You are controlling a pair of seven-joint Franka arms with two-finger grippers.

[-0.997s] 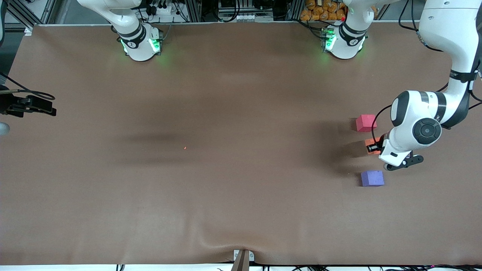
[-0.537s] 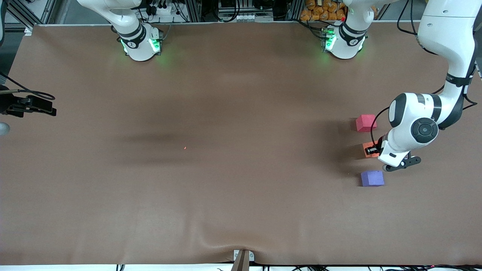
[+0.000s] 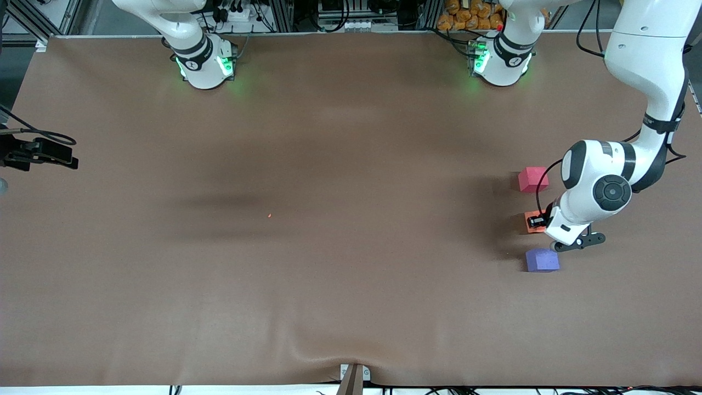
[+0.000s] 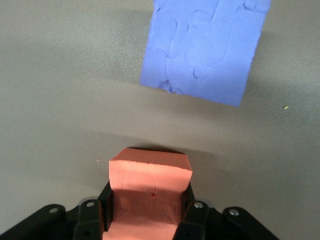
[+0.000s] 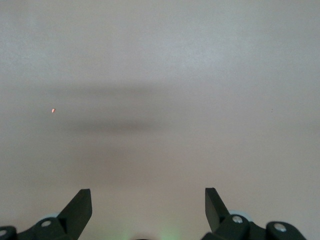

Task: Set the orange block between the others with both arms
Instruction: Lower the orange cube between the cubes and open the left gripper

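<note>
My left gripper releases the block now, since the orange block (image 3: pixel 531 225) (image 4: pixel 150 180) sits low between the pink and blue cubes.
The orange block (image 3: pixel 531 225) sits in my left gripper (image 3: pixel 540 221), which is shut on it just above the table. It hangs in the gap between the pinkish-red cube (image 3: pixel 532 179) and the purple-blue cube (image 3: pixel 542 260), near the left arm's end of the table. In the left wrist view the orange block (image 4: pixel 150 180) fills the jaws of the left gripper (image 4: pixel 148 210), and the purple-blue cube (image 4: pixel 205 47) lies close ahead. My right gripper (image 3: pixel 66 156) waits open at the right arm's end of the table. The right wrist view shows the right gripper (image 5: pixel 147 197) holding nothing over bare cloth.
A brown cloth (image 3: pixel 329 164) covers the table and wrinkles near a metal bracket (image 3: pixel 354 376) at the front edge. A tiny orange speck (image 3: pixel 269 215) lies mid-table. The green-lit arm bases (image 3: pixel 204 63) stand along the back edge.
The left gripper has lowered the orange block and shifted it a little toward the purple-blue cube. The right arm has barely moved.
</note>
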